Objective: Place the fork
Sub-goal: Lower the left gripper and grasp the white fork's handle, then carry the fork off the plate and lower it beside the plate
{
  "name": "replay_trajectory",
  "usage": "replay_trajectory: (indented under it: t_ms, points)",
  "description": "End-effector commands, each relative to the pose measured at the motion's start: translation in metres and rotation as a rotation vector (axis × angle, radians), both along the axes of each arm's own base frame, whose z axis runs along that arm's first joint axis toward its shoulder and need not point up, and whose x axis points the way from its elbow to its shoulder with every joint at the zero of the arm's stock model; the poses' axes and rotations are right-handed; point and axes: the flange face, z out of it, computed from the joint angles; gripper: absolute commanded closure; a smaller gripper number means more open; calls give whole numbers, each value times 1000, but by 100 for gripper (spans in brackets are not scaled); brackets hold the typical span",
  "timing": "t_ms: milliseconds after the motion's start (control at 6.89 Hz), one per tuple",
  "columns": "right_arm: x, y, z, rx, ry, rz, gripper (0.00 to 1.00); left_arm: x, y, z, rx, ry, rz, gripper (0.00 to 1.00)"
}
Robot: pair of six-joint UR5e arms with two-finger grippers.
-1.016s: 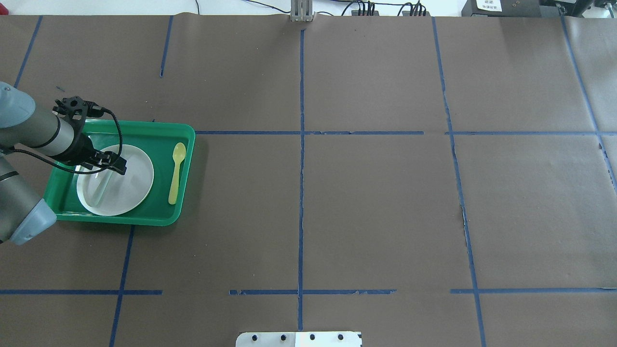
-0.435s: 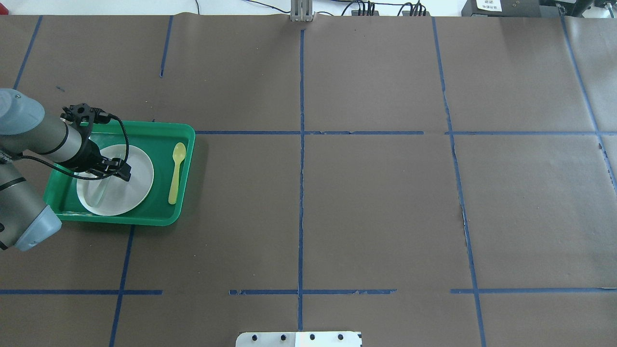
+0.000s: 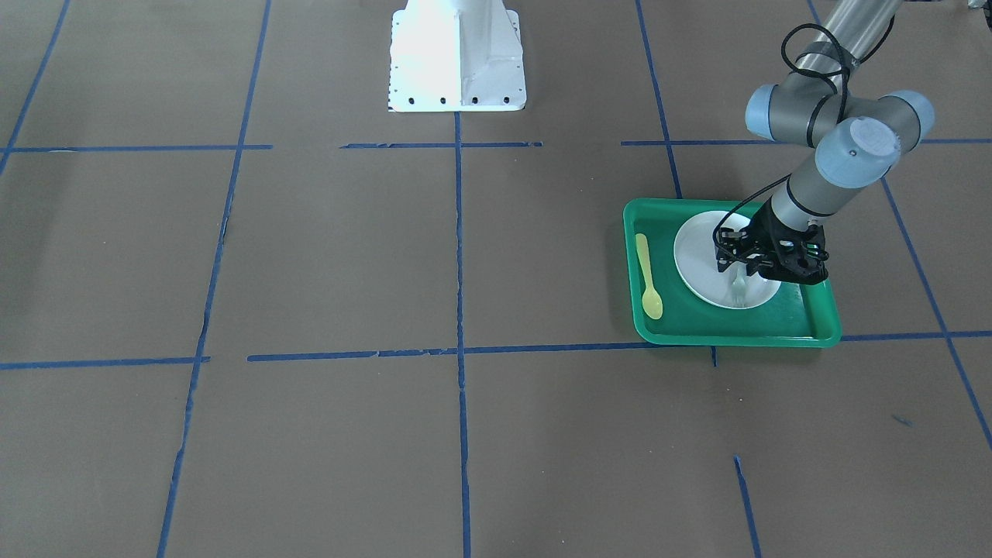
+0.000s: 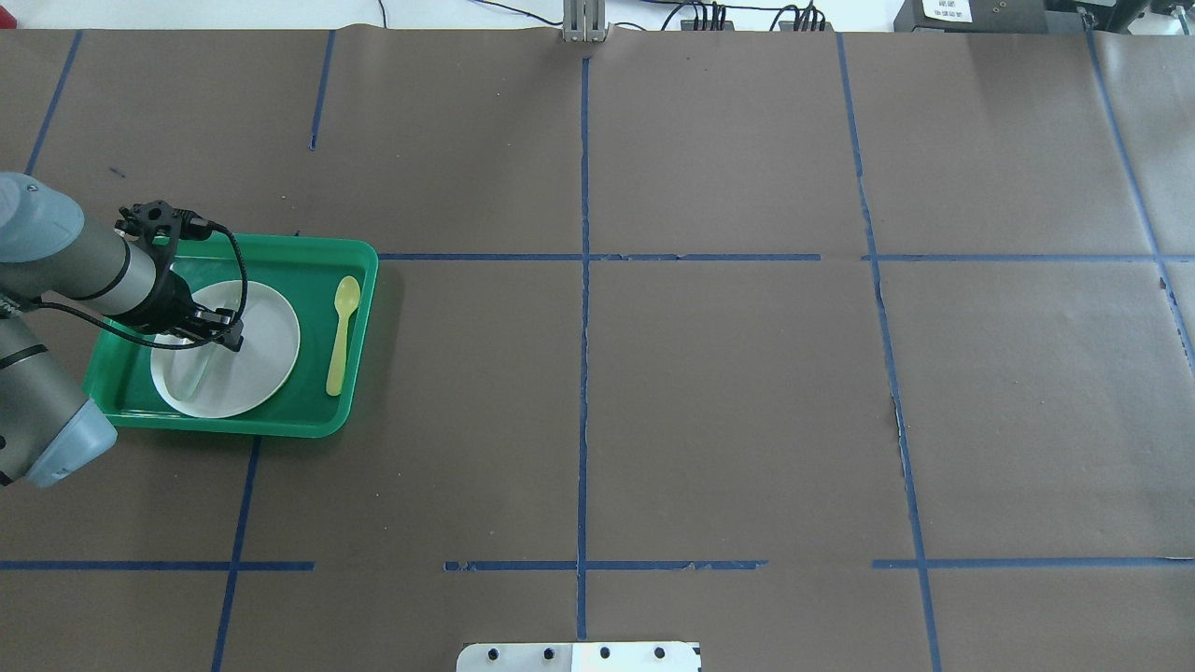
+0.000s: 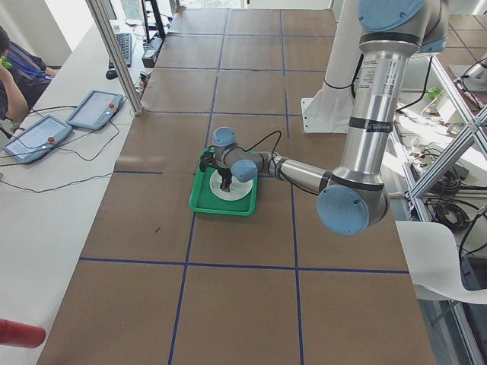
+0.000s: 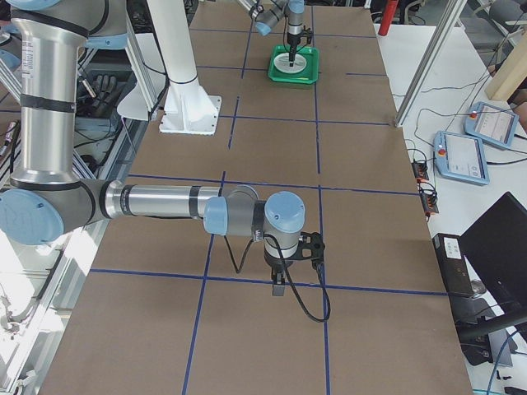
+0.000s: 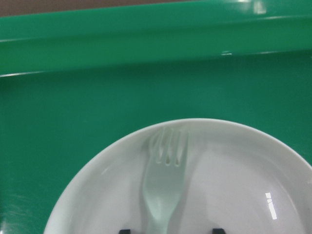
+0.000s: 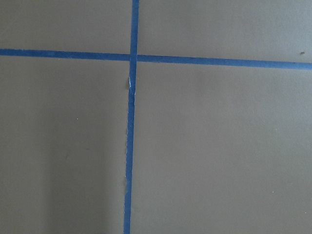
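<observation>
My left gripper should grab the pale fork [image 7: 165, 178] next by its slim handle [image 7: 157, 226] to place it.
The pale translucent fork [image 7: 163, 190] lies on the white plate [image 4: 257, 345] inside the green tray [image 4: 280, 245], tines toward the tray's far wall. It also shows in the overhead view [image 4: 196, 371] and the front view [image 3: 738, 289]. My left gripper [image 4: 224, 338] hangs low over the plate, open. In the left wrist view its two fingertips [image 7: 218, 230] stand either side of the fork's handle. My right gripper [image 6: 280, 286] shows only in the exterior right view, over bare table paper; I cannot tell whether it is open or shut.
A yellow spoon [image 4: 342, 336] lies in the tray to the right of the plate, seen also in the front view [image 3: 647, 275]. Blue tape lines cross the brown table paper. The robot's white base [image 3: 457, 54] stands mid-table at the robot's side.
My left gripper has shifted slightly toward the near side over the plate and sits a little lower. The fork has stayed lying on the plate.
</observation>
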Motion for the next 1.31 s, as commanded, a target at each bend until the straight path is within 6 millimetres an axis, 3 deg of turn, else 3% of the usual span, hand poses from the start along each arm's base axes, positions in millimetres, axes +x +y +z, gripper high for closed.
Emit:
replay_trajectory:
  t_ms: [0,290,581,871,1161]
  points:
    - [0,0,0,1,0,-1,0,-4,2,-7,10,10,-4,100]
    - [0,0,0,1,0,-1,0,-11,6,-24,24,32,-7,100]
    - [0,0,0,1,0,-1,0,-39,32,-21,35,34,4,100]
    - [0,0,0,0,0,0,0,-82,8,11,-7,2,-79,100]
    - [0,0,0,0,0,0,0,-89,2,36,-49,-27,-104,100]
